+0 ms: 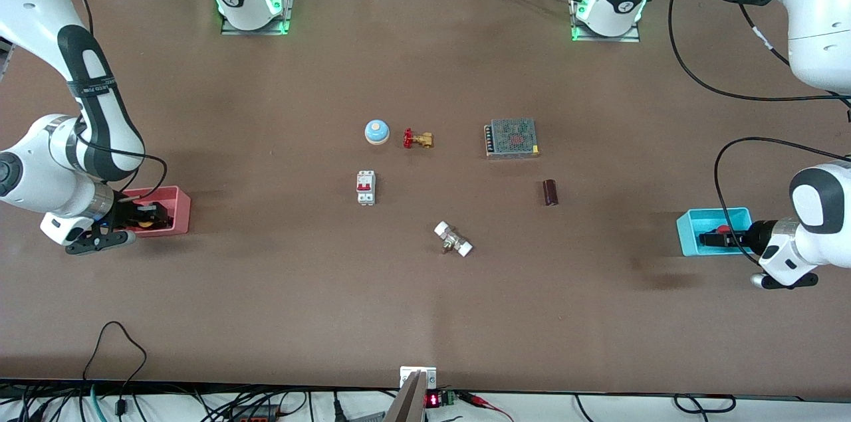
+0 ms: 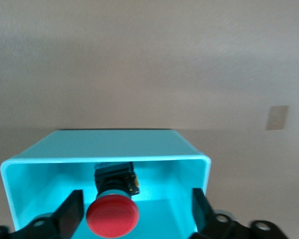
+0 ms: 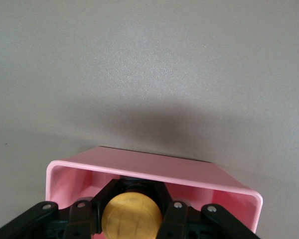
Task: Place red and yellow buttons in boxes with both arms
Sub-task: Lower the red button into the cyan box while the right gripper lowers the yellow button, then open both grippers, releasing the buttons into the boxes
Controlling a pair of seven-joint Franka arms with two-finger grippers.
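Observation:
The yellow button would stay in the pink box, being inside the box's rim in the right wrist view, so my right gripper should open.
The red button (image 1: 723,230) lies on its side in the cyan box (image 1: 691,217) at the left arm's end of the table. My left gripper (image 1: 715,239) reaches into that box, open. In the left wrist view its fingers (image 2: 72,211) stand wide on either side of the red button (image 2: 112,218), clear of it, inside the cyan box (image 2: 104,149). My right gripper (image 1: 149,216) is in the pink box (image 1: 178,208) at the right arm's end, shut on the yellow button (image 1: 144,223). The right wrist view shows the yellow button (image 3: 132,216) between the fingers (image 3: 105,195), inside the pink box (image 3: 154,169).
In the middle of the table lie a blue-domed bell (image 1: 376,131), a brass valve with a red handle (image 1: 418,139), a metal mesh power supply (image 1: 511,137), a white circuit breaker (image 1: 365,187), a dark cylinder (image 1: 550,192) and a white-ended fitting (image 1: 453,239).

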